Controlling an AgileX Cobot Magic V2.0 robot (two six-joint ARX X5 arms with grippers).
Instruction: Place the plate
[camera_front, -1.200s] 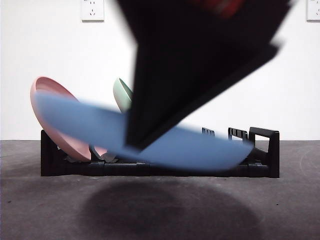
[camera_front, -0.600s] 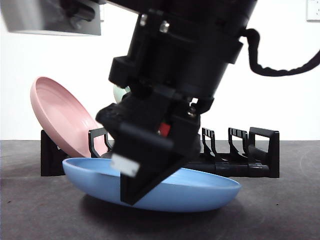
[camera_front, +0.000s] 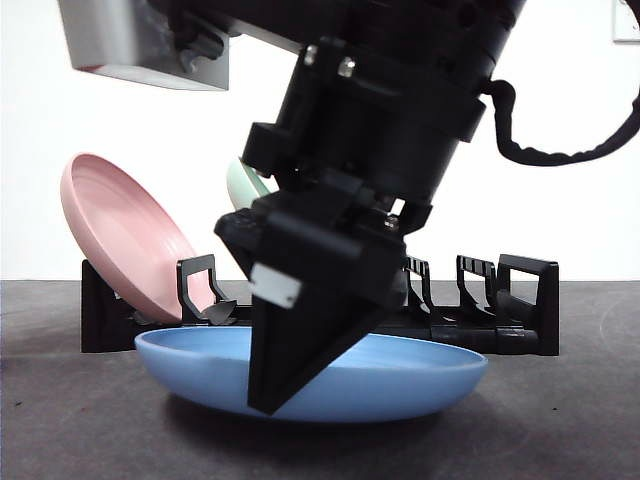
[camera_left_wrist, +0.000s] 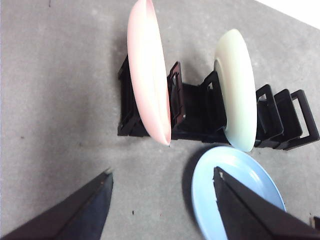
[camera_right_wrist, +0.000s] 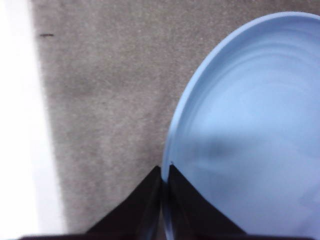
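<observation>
The pink plate should next be grabbed by its raised upper rim (camera_front: 92, 161) with my left gripper, so that it can be placed onto the blue plate.
The blue plate (camera_front: 410, 378) lies nearly flat, at or just above the grey table, in front of the black rack (camera_front: 520, 305). My right gripper (camera_front: 278, 392) comes down from above and is shut on its near rim; the right wrist view shows the jaws (camera_right_wrist: 165, 172) pinching the edge of the blue plate (camera_right_wrist: 250, 125). My left gripper (camera_left_wrist: 161, 172) is open and empty, held high over the table, looking down on the rack (camera_left_wrist: 192, 112) and the blue plate (camera_left_wrist: 225, 195).
A pink plate (camera_front: 120, 240) leans in the rack's left end slot (camera_left_wrist: 147, 75). A pale green plate (camera_front: 243, 185) stands further along the rack (camera_left_wrist: 237, 90). The slots at the rack's right end (camera_front: 480, 275) hold nothing. A white wall lies behind.
The blue plate has come down from a tilted hold in the air to nearly flat at the table, then shifted slightly right. The right gripper stays shut on its rim.
</observation>
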